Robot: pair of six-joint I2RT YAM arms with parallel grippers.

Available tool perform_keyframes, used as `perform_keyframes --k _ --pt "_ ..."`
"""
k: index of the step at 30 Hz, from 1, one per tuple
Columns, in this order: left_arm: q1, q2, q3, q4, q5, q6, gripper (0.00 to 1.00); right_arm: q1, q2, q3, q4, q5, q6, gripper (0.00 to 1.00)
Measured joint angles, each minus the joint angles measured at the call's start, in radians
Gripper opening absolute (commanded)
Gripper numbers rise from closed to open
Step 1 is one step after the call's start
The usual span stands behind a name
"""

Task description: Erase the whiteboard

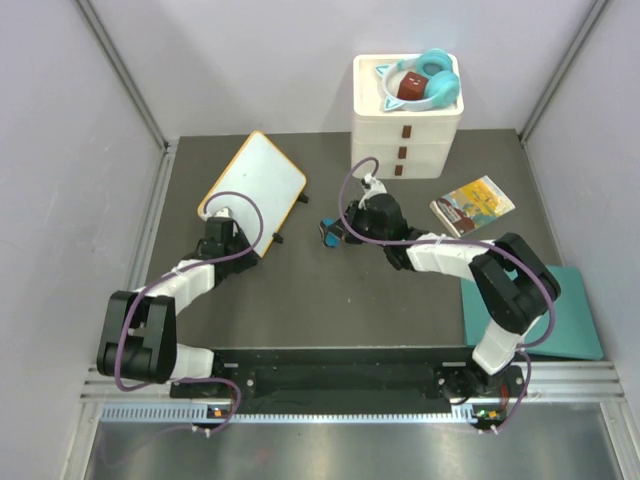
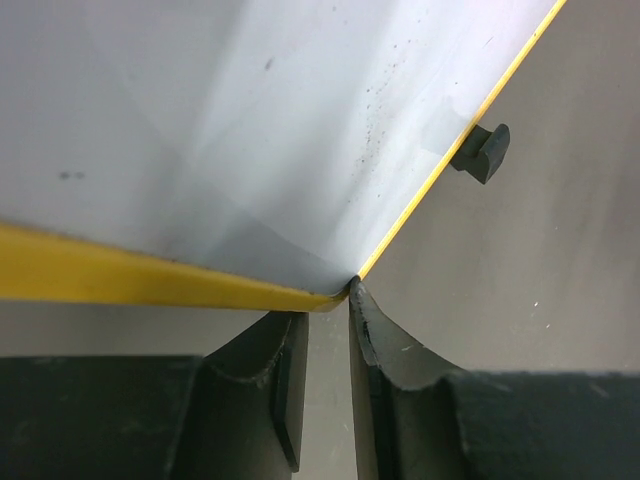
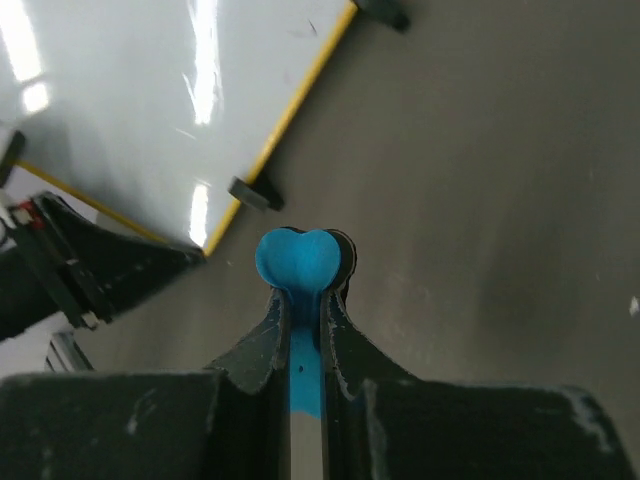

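The blue eraser is above the mat beside the whiteboard and would drop if my right gripper released it now, so I will first lower it about 9 cm and move it about 3 cm back toward my base.
The whiteboard [image 1: 258, 178], white with a yellow rim and black feet, stands tilted at the back left. Its face shows only faint specks in the left wrist view [image 2: 250, 120] and glare in the right wrist view [image 3: 130, 110]. My left gripper [image 1: 222, 224] is at the board's near corner. Its jaws are almost closed at that corner [image 2: 328, 295]: the rim covers one fingertip and the other touches the corner. My right gripper [image 1: 338, 232] is shut on a blue eraser [image 3: 300, 258]. It holds the eraser just right of the board, above the table.
A white drawer unit [image 1: 406, 130] with teal headphones [image 1: 430, 80] on top stands at the back centre-right. A colourful booklet [image 1: 472, 205] lies right of my right gripper. A flat teal sheet [image 1: 565, 310] lies at the right edge. Walls close in on both sides.
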State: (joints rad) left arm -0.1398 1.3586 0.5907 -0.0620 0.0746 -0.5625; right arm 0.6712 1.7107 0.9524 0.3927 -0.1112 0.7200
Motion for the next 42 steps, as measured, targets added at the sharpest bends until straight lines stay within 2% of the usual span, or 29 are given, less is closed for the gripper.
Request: perform_keyframes --k 5,13,16,17,18,19,20,21,22,23,24,26,27,28,29,30,31,37,42 --pt "0.000 0.016 0.021 -0.014 0.006 0.022 0.05 0.000 0.002 -0.050 -0.049 -0.020 0.034 0.00" --pt "0.000 0.090 0.102 -0.042 0.023 0.050 0.05 0.000 0.057 -0.103 0.005 -0.036 0.062 0.00" --pt "0.000 0.108 0.119 -0.046 0.032 0.054 0.11 0.000 0.108 -0.103 0.004 -0.048 0.069 0.02" --pt "-0.001 0.113 0.124 -0.046 0.035 0.057 0.18 0.000 0.124 -0.103 0.003 -0.051 0.070 0.05" --pt "-0.002 0.117 0.126 -0.046 0.037 0.060 0.20 0.000 0.139 -0.103 0.006 -0.056 0.077 0.16" --pt "-0.004 0.118 0.128 -0.047 0.038 0.066 0.25 0.000 0.145 -0.097 0.011 -0.062 0.077 0.23" --pt "-0.006 0.118 0.128 -0.048 0.041 0.071 0.42 0.000 0.146 -0.091 0.008 -0.063 0.078 0.30" --pt "-0.008 0.119 0.128 -0.053 0.042 0.078 0.50 0.000 0.148 -0.085 0.003 -0.064 0.074 0.39" --pt "-0.013 0.119 0.128 -0.064 0.041 0.089 0.57 0.000 0.150 -0.080 -0.001 -0.066 0.071 0.43" --pt "-0.017 0.119 0.127 -0.080 0.042 0.096 0.61 0.000 0.150 -0.080 -0.001 -0.066 0.071 0.48" --pt "-0.021 0.118 0.127 -0.090 0.042 0.103 0.67 0.001 0.150 -0.080 -0.004 -0.064 0.066 0.60" --pt "-0.026 0.108 0.127 -0.106 0.041 0.115 0.76 0.003 0.148 -0.077 0.002 -0.065 0.067 0.70" --pt "-0.027 0.100 0.127 -0.113 0.041 0.117 0.81 0.005 0.143 -0.073 0.008 -0.067 0.061 0.89" --pt "-0.028 0.085 0.127 -0.124 0.040 0.120 0.82 0.008 0.141 -0.071 0.008 -0.063 0.058 0.99" --pt "-0.028 0.068 0.127 -0.133 0.040 0.122 0.83 0.010 0.139 -0.070 0.014 -0.066 0.065 0.99" --pt "-0.028 0.050 0.127 -0.142 0.039 0.122 0.93 0.011 0.132 -0.065 0.021 -0.061 0.061 0.99" --pt "-0.028 0.033 0.127 -0.151 0.037 0.121 0.99 0.013 0.124 -0.064 0.017 -0.055 0.056 0.99" --pt "-0.030 -0.137 0.100 -0.207 0.022 0.080 0.99 0.014 0.048 -0.123 -0.031 0.007 0.044 0.99" --pt "-0.033 -0.346 0.048 -0.259 0.019 0.061 0.99 0.014 -0.177 -0.173 -0.186 0.132 -0.034 0.99"
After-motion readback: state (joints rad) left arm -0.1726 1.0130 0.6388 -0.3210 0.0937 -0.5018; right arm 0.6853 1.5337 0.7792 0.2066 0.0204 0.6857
